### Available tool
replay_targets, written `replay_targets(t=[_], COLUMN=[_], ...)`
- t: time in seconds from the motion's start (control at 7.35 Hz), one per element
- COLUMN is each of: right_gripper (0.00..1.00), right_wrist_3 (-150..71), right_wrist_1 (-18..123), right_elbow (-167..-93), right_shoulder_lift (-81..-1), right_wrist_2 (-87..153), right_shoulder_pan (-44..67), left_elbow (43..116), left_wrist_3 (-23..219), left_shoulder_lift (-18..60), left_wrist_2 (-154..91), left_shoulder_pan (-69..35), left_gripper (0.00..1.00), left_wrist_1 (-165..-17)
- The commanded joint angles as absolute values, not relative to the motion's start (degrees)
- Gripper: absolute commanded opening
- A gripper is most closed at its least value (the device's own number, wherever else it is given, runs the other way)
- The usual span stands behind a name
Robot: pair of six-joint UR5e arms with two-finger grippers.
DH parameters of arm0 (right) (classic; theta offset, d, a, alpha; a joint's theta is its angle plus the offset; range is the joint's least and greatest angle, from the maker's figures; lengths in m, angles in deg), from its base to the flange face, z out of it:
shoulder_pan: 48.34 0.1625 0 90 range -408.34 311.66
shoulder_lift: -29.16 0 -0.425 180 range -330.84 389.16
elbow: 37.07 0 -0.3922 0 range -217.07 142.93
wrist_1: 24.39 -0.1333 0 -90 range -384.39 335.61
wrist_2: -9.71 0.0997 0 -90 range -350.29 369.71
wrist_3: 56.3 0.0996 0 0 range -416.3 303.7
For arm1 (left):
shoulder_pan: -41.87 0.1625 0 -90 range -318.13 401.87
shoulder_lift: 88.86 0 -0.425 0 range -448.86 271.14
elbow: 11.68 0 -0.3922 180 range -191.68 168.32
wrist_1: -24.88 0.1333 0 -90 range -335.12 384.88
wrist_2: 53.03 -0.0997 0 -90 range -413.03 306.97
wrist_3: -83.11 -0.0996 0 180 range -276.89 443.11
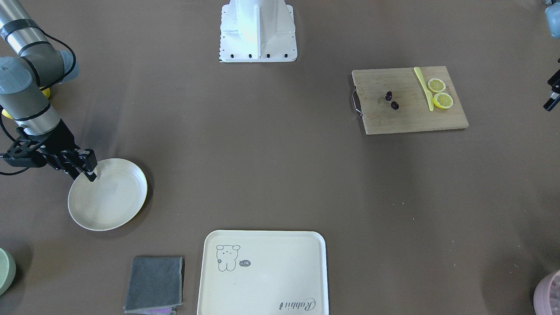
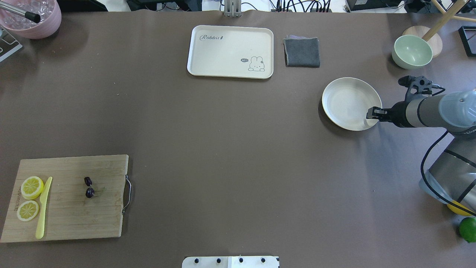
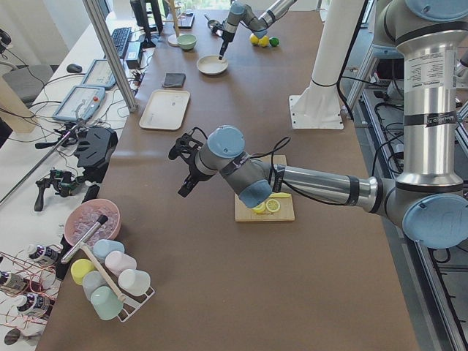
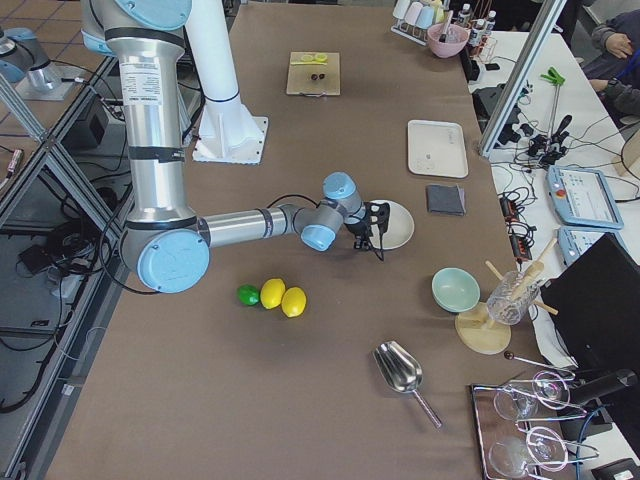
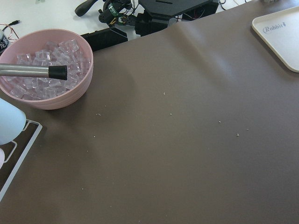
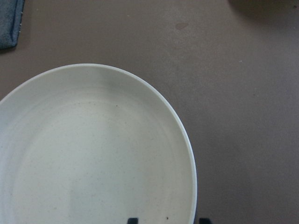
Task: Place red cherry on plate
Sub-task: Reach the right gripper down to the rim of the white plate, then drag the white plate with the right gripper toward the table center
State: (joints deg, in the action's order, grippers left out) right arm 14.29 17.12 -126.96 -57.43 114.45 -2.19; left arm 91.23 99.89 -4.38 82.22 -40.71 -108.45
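Observation:
The plate needs to be set within reach of the cherry (image 1: 391,100), so my right gripper will next grab the plate by its rim (image 1: 84,173).
The red cherry (image 2: 89,187), two tiny dark fruits on one stem, lies on a wooden cutting board (image 2: 67,219) at the near left; it also shows in the front view as the cherry pair (image 1: 391,100). The round cream plate (image 2: 344,96) sits far off at the right. My right gripper (image 2: 372,113) hangs at the plate's near rim (image 6: 192,186), open, one fingertip inside the rim and one outside. My left gripper (image 3: 183,170) hovers high off the board's far side, and I cannot tell whether it is open or shut.
Two lemon slices (image 2: 29,197) and a yellow knife (image 2: 43,208) share the board. A cream tray (image 2: 230,70), a grey cloth (image 2: 302,52), a green bowl (image 2: 412,51) and a pink bowl of ice (image 2: 31,18) line the far side. Lemons and a lime (image 4: 270,293) lie by the right arm.

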Motion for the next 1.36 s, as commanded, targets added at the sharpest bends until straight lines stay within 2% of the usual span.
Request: replay_targets(t=[0.0,0.27,0.54,0.82,1.22], right_gripper=[0.0,0.0,0.0,0.0,0.0], right_wrist_3=[15.9,19.4,30.0,38.6,45.5], right_wrist_1=[17.9,25.7,38.1,52.0,54.4], right_elbow=[-128.6,-135.2,-142.4,-142.6,-138.3], right_shoulder_lift=[-57.3,-55.2,-47.5,-34.4,-27.9], right_wrist_2=[113.7,113.8,111.6,102.4,93.3], right_shoulder_pan=[-2.8,-3.1,-9.6,-19.2,-28.1], left_elbow=[91.2,91.2,91.2,91.3,91.3], left_wrist_3=[100.1,100.1,100.2,101.4,101.6], left_shoulder_lift=[-4.4,-4.3,-4.3,-4.2,-4.2], left_wrist_2=[82.2,82.2,82.2,82.2,82.2], left_shoulder_pan=[-39.6,-39.6,-39.6,-39.3,-38.4], left_gripper=[0.98,0.98,0.98,0.98,0.98], left_wrist_1=[-108.5,-108.5,-108.4,-108.5,-108.5])
